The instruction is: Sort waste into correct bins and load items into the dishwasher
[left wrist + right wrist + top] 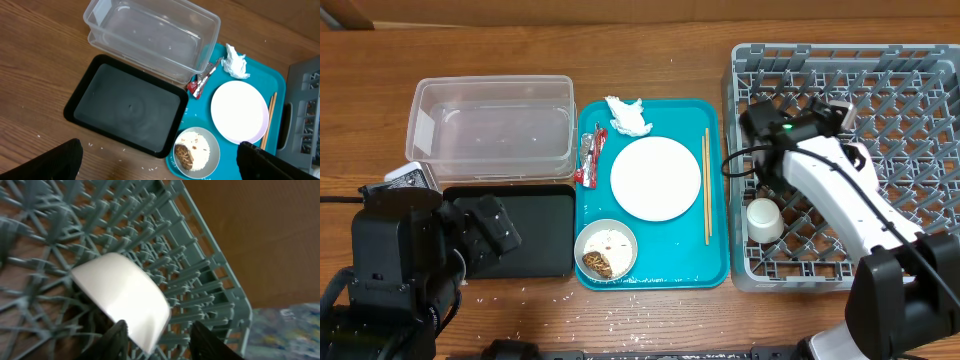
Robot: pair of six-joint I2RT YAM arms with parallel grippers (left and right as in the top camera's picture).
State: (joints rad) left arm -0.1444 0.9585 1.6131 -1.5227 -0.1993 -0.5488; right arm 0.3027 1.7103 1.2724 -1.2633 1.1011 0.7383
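The white plate should go on edge into the dish rack, so my right gripper should grab it next by its rim beside the chopsticks.
A small white cup lies in the front left corner of the grey dish rack. My right gripper is over another white dish, near the middle of the rack, and open; the dish's rim sits by the left finger, with a gap to the right one. On the teal tray are a crumpled tissue, a red wrapper, a white plate, chopsticks and a bowl of rice scraps. My left gripper hangs wide open and empty above the black tray, beside the clear tub.
The right arm stretches across the rack's left half. A small patterned card lies by the tub's front left corner. Loose rice grains dot the wood in front of the black tray.
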